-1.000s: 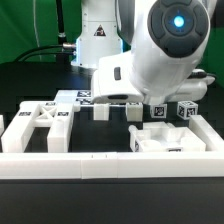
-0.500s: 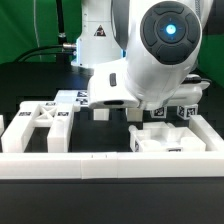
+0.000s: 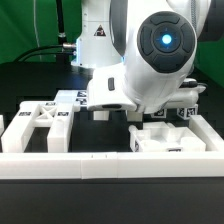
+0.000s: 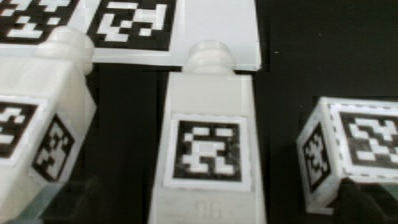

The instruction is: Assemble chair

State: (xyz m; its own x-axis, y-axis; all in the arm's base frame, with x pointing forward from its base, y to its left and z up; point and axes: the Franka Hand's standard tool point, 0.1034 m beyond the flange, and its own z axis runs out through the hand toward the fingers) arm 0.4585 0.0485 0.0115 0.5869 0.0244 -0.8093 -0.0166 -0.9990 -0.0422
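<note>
My gripper has the tagged post point(image 4: 206, 195) reaching between its fingers in the wrist view, so it would hold it if it closed now. It should close.
The chair is in loose white tagged pieces. A cross-braced side point(image 3: 42, 127) lies at the exterior view's left, and a panel with a cut-out point(image 3: 172, 141) lies at its right. My gripper point(image 3: 117, 113) hangs open just above the table between them, fingers spread wide and holding nothing. In the wrist view a white post point(image 4: 214, 135) with a tag on its face lies straight under the hand, centred between the jaws. A second post point(image 4: 43, 110) and a tagged block point(image 4: 365, 142) lie on either side of it, each apart from it.
A long low white border rail point(image 3: 100, 166) runs along the front. The marker board point(image 4: 111, 24) lies beyond the posts' tips. Small tagged pieces point(image 3: 68, 99) sit behind the panel with the cut-out. The arm's bulky wrist hides much of the exterior view's right.
The arm has sunk lower and shifted slightly toward the exterior view's left. The jaws have stayed open.
</note>
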